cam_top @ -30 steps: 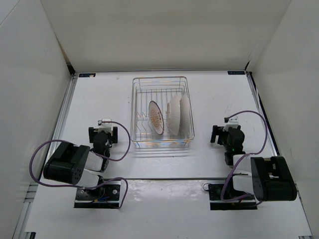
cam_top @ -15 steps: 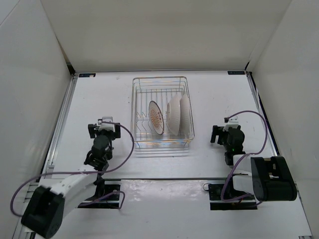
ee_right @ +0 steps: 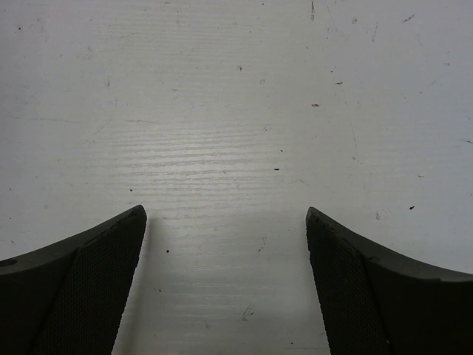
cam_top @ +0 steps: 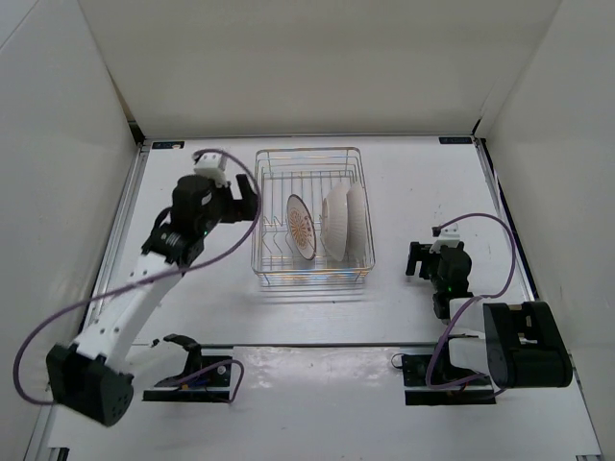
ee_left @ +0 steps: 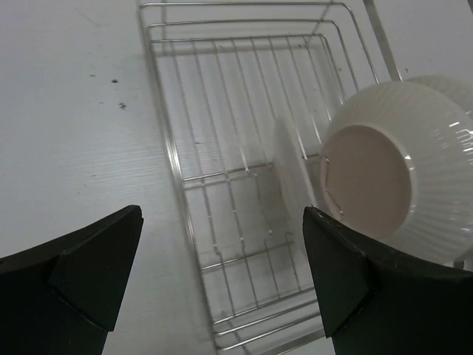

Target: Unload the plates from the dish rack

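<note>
My left gripper grabs the striped plate by its exposed rim [cam_top: 290, 212] next, so the plate's opposite edge stays free to clear the rack's wires.
The silver wire dish rack [cam_top: 271, 184] stands at the middle of the table. Three plates stand on edge in it: one with an orange-brown striped face [cam_top: 301, 227] and two showing white backs [cam_top: 335, 224] [cam_top: 356, 215]. My left gripper [cam_top: 245, 200] is open and empty, raised at the rack's left side. In the left wrist view the rack [ee_left: 222, 89] lies below my gripper [ee_left: 222, 216], with the striped plate edge-on [ee_left: 285, 170] and a white ribbed back [ee_left: 403, 170] on the right. My right gripper [cam_top: 437, 259] [ee_right: 225, 213] is open and empty, low over bare table to the right of the rack.
White walls enclose the table on the left, back and right. The arm bases [cam_top: 187, 376] [cam_top: 452, 373] sit at the near edge. A purple cable [cam_top: 235, 230] hangs from the left arm.
My left arm rose from its folded pose at the near left and swung up and right to the rack's left side. The right arm and the plates have not moved.
</note>
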Tool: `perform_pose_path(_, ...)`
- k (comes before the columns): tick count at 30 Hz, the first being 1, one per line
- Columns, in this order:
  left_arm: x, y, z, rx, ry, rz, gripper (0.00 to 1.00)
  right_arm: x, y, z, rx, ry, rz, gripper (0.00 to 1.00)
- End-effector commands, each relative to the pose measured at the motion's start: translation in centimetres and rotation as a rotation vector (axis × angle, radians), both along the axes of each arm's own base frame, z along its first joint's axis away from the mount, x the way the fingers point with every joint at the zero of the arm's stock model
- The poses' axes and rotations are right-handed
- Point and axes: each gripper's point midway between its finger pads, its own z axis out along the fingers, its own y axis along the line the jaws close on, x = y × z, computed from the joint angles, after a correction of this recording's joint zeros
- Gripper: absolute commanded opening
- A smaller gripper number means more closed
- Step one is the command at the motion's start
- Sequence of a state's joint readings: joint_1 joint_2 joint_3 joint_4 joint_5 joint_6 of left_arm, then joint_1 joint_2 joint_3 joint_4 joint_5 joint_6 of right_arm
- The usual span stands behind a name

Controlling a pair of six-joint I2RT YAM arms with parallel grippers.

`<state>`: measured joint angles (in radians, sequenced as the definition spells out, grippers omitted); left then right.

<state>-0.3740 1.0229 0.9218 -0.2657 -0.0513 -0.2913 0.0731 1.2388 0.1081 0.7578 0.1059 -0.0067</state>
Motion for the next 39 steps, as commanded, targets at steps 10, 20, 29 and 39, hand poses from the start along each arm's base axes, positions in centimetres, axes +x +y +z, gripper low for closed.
perform_pose_path(10, -0.4, -7.8, -5.2, 0.125, 0.345, -0.206, 1.00, 0.4, -0.3, 0.7, -0.008, -0.034, -0.011, 0.90)
perform_pose_path(20, -0.4, -9.7, -11.4, 0.305, 0.472, -0.203, 0.93, 0.4, -0.3, 0.5, -0.008, -0.030, -0.013, 0.90)
perform_pose_path(29, 0.5, -11.5, -13.6, 0.327, 0.478, -0.191, 0.65, 0.4, -0.3, 0.7, -0.007, -0.036, -0.013, 0.90)
perform_pose_path(39, 1.0, -12.2, -10.7, 0.258, 0.378, -0.186, 0.43, 0.4, -0.3, 0.6, -0.009, -0.031, -0.013, 0.90)
